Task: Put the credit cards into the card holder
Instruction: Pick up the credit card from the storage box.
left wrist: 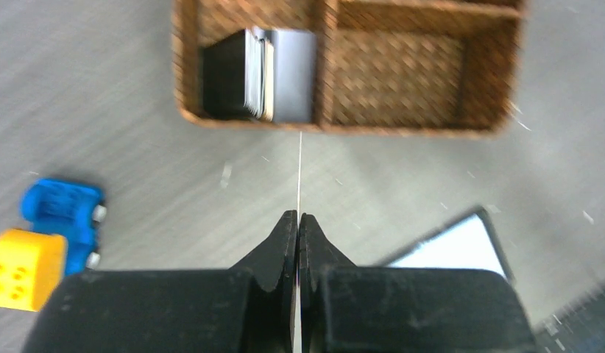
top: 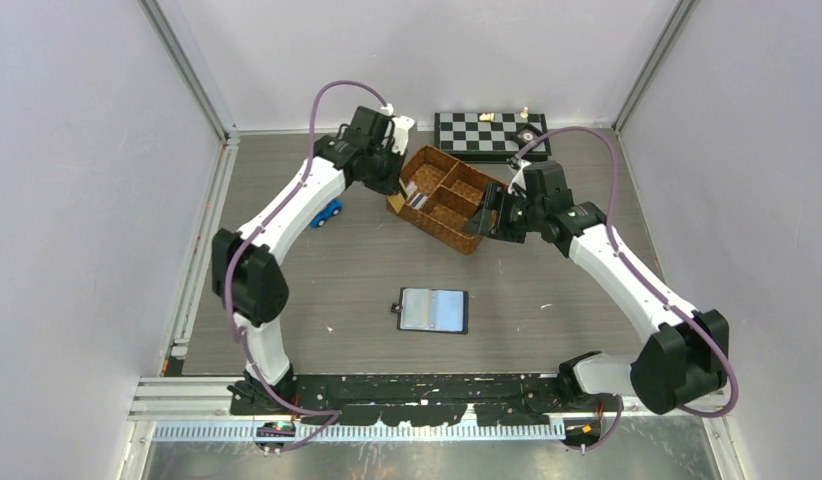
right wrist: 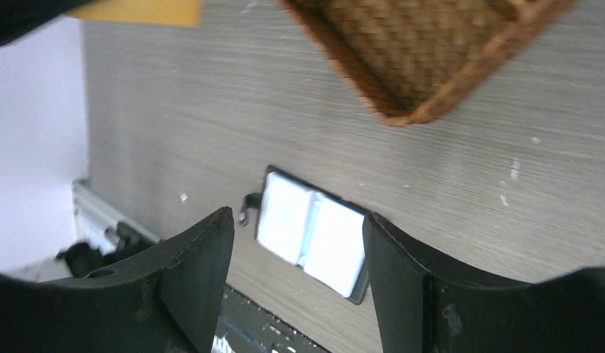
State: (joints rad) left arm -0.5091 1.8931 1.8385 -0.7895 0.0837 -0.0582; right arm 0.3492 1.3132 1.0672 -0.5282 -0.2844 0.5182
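My right gripper picks up the tan-orange credit card by its dark-striped edge (top: 404,190) next, leaving the opposite edge free to enter the card holder.
My left gripper (left wrist: 298,215) is shut on a thin credit card seen edge-on as a pale line (left wrist: 299,173) running out from the fingertips. It hovers at the near left end of the wicker basket (top: 432,232). More credit cards (left wrist: 259,73) stand stacked in the basket's left compartment, dark and grey. The card holder (top: 434,310) lies open on the table, pale sleeves up, and shows in both wrist views (left wrist: 461,246) (right wrist: 310,235). My right gripper (right wrist: 298,220) is open and empty, raised by the basket's right side (top: 479,222).
A blue toy car (top: 327,212) with a yellow block (left wrist: 20,268) sits left of the basket. A chessboard (top: 487,132) lies at the back. A tan-orange flat piece (right wrist: 138,11) shows at the top left of the right wrist view.
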